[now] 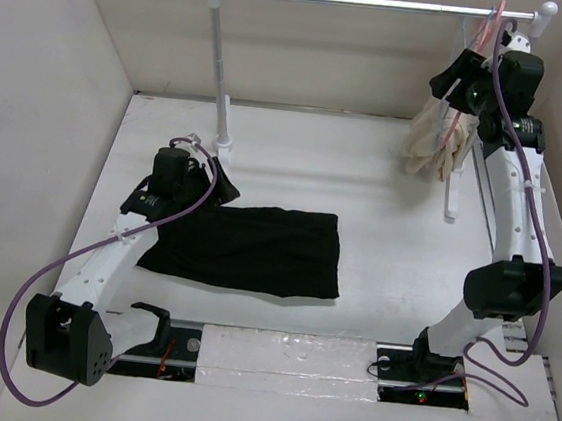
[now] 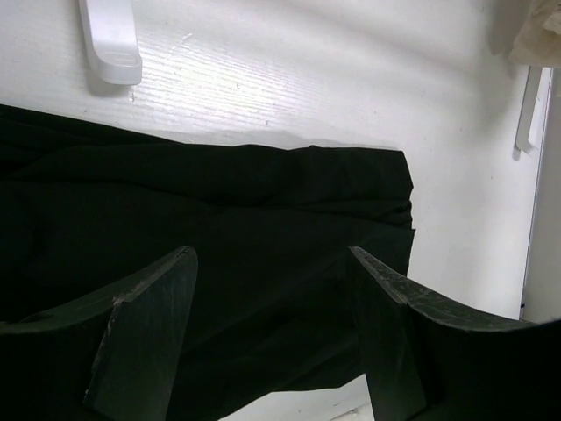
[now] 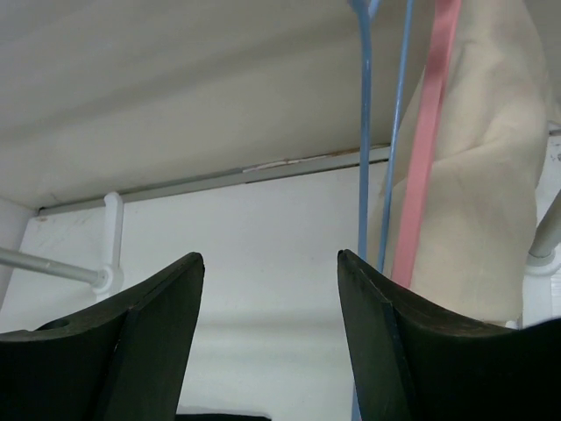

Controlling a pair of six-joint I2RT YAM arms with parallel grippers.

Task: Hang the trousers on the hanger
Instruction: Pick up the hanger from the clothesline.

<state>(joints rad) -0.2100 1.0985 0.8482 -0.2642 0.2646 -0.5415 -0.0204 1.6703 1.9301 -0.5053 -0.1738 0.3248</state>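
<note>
My right gripper takes hold of the light-blue hanger (image 3: 365, 132) by its near thin rod next. The hanger's bend stays free for my left gripper.
The black trousers (image 1: 257, 248) lie folded flat on the white table, left of centre. My left gripper (image 1: 216, 179) hovers over their far left corner. In the left wrist view it (image 2: 272, 254) is open, with the dark trousers (image 2: 219, 210) beneath and nothing between the jaws. My right gripper (image 1: 458, 76) is raised to the right end of the rail. In the right wrist view it (image 3: 270, 256) stands open and empty. The thin light-blue hanger (image 3: 365, 132) hangs just beyond the right fingertip, without touching it.
A pink hanger (image 3: 428, 132) carrying a beige garment (image 3: 491, 175) hangs right beside the blue one. That garment (image 1: 435, 136) droops from the silver rail (image 1: 383, 2). The rack's left post (image 1: 216, 63) and white foot (image 2: 112, 39) stand behind the trousers. Walls enclose the table.
</note>
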